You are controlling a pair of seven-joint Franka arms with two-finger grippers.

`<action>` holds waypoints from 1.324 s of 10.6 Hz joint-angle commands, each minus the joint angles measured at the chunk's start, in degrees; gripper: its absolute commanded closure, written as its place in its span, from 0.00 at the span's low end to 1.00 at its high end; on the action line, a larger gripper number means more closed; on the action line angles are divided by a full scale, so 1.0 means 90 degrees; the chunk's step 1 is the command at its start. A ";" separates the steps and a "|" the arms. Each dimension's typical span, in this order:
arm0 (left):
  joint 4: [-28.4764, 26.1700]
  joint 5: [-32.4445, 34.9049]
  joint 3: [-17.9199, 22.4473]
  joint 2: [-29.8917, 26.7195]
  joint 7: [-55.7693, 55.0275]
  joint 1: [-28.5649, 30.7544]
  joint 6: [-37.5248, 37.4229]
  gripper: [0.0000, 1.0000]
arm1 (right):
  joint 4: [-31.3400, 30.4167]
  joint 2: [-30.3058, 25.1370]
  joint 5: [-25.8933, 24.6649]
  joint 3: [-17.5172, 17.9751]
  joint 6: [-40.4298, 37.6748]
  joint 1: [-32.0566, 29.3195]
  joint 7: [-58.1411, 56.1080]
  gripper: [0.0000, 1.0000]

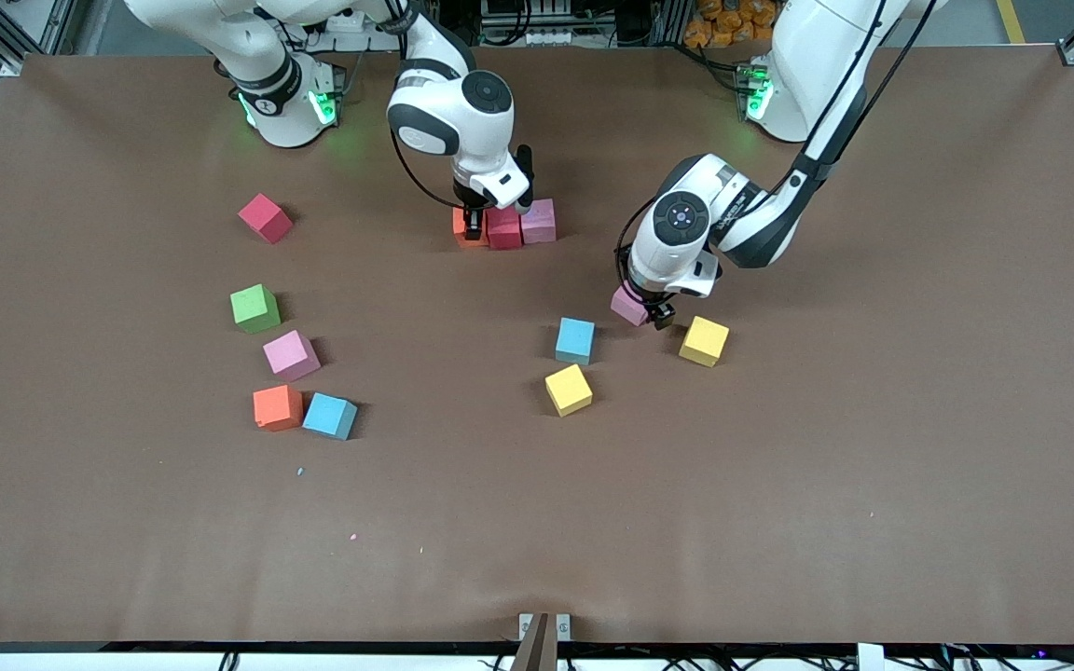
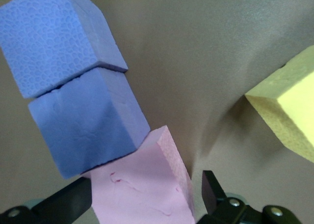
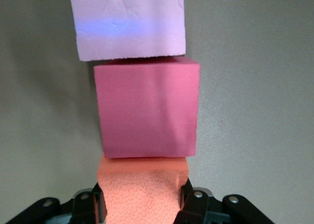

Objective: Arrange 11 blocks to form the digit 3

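My right gripper opens now, since the orange block's lower edge sits on the tabletop, level with the dark red block's lower edge.
A row of three touching blocks lies toward the robots' side of the table: orange [image 1: 468,229], dark red [image 1: 504,227], pink [image 1: 538,221]. My right gripper [image 1: 472,224] is shut on the orange block [image 3: 142,194] at the row's end; the dark red [image 3: 147,108] and pink [image 3: 127,22] blocks lie past it. My left gripper [image 1: 654,312] is down at the table, open, with its fingers on either side of a pink block [image 1: 628,306] and gaps showing. In the left wrist view that pink block [image 2: 142,194] fills the space between the left gripper's [image 2: 144,182] fingers.
Loose blocks: blue [image 1: 574,340], yellow [image 1: 568,390] and yellow [image 1: 704,340] near the left gripper; red [image 1: 265,218], green [image 1: 254,308], pink [image 1: 291,355], orange [image 1: 277,407], blue [image 1: 330,416] toward the right arm's end. Two purple-blue cubes [image 2: 83,121] lie in a row with the pink block between my left gripper's fingers, only the nearer one touching it.
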 commanded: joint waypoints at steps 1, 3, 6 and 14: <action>0.0133 0.0298 -0.0042 -0.0193 -0.0940 0.0159 -0.0030 0.00 | 0.0134 0.0148 -0.0128 0.0006 -0.0102 0.0009 0.0018 0.60; 0.0288 0.0288 -0.0042 -0.0301 -0.0940 0.0208 -0.0224 0.00 | 0.0134 0.0139 -0.0099 -0.0023 -0.0102 -0.0060 0.0028 0.00; 0.0377 -0.0092 -0.0042 -0.0078 -0.1018 0.0160 -0.0207 0.00 | 0.0182 0.0071 -0.0041 -0.0043 -0.0189 -0.0157 0.0009 0.00; 0.0358 -0.0005 -0.0052 0.0294 -0.1146 -0.0172 -0.0050 0.00 | 0.0748 -0.0486 0.1288 -0.0023 -0.1487 -0.0499 -0.0655 0.00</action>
